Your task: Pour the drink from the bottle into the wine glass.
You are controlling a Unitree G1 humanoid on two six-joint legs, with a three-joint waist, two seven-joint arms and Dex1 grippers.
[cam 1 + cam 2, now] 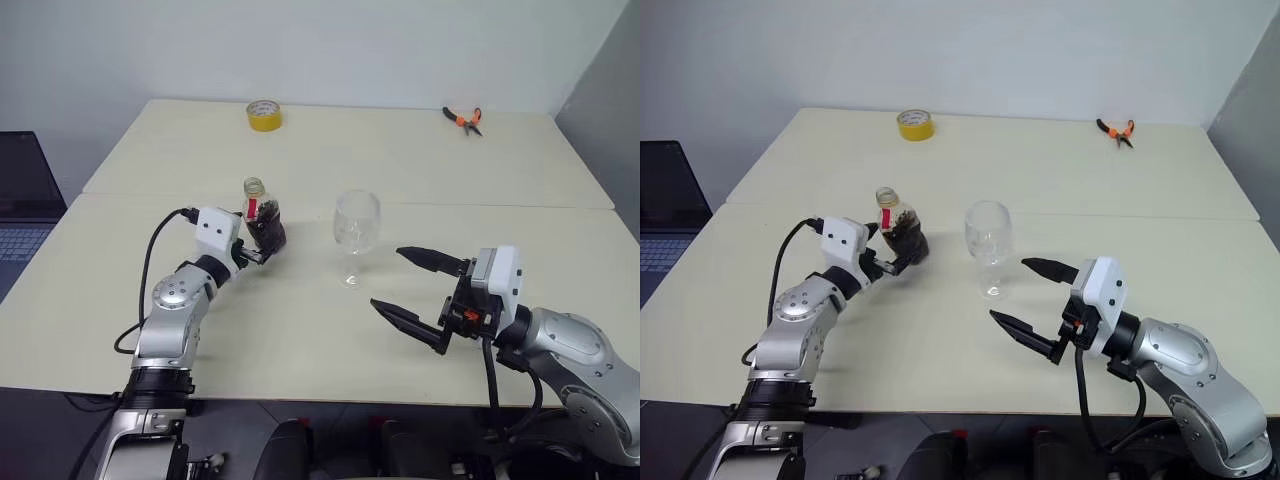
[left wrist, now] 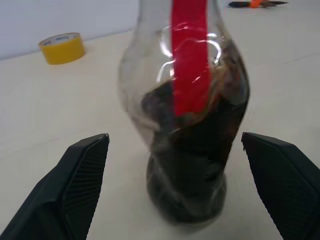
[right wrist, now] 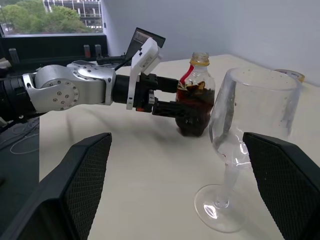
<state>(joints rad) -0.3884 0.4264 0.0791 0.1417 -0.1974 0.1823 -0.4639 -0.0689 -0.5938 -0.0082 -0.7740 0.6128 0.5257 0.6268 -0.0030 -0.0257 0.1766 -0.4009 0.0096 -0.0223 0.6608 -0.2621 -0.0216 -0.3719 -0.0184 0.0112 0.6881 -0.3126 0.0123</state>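
Observation:
The bottle swells into a round bulge (image 1: 262, 211), so the left gripper next grabs the bottle by the narrow waist (image 1: 267, 232) below to pour.
The bottle (image 1: 262, 213) stands upright on the table (image 1: 300, 330), left of centre, with a red label strip and no cap on its neck. The dark drink (image 2: 200, 165) fills its lower half. My left gripper (image 1: 265, 240) is open, one finger on each side of the bottle's body with a gap to it on both sides. The wine glass (image 1: 357, 222) is upright and empty, a little to the right of the bottle. My right gripper (image 1: 388, 277) hangs open and level just right of the glass's foot, holding nothing and pointing toward the glass and bottle.
A yellow tape roll (image 1: 264, 115) lies at the table's far edge and orange-handled pliers (image 1: 464, 120) at the far right. A laptop (image 1: 20, 200) sits off the table to the left. A seam (image 1: 500, 205) runs across the tabletop behind the glass.

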